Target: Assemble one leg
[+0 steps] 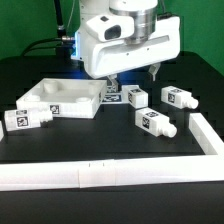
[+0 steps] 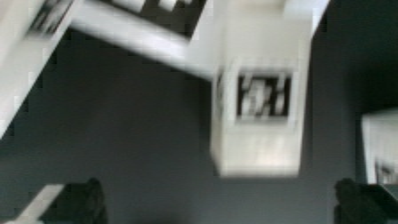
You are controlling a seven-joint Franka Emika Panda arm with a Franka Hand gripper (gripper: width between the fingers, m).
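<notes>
The leg's narrow round end needs to stay free to fit the panel, so next my gripper will grab the leg by its tagged square body [image 1: 151,121].
Several white legs with square tags lie on the black table: one [image 1: 137,96] just below my gripper, one [image 1: 180,97] further toward the exterior view's right, one [image 1: 155,122] nearer the front, and one [image 1: 30,119] at the left. My gripper [image 1: 134,76] hangs open and empty above the leg beside the panel, not touching it. In the blurred wrist view that leg [image 2: 258,110] lies lengthwise ahead of the gripper [image 2: 214,205], between the two dark fingertips [image 2: 63,205] and still apart from them.
The large white square panel [image 1: 62,97] lies at the left and shows as a blurred white edge in the wrist view [image 2: 116,40]. A low white wall [image 1: 100,172] runs along the front and turns up the right side.
</notes>
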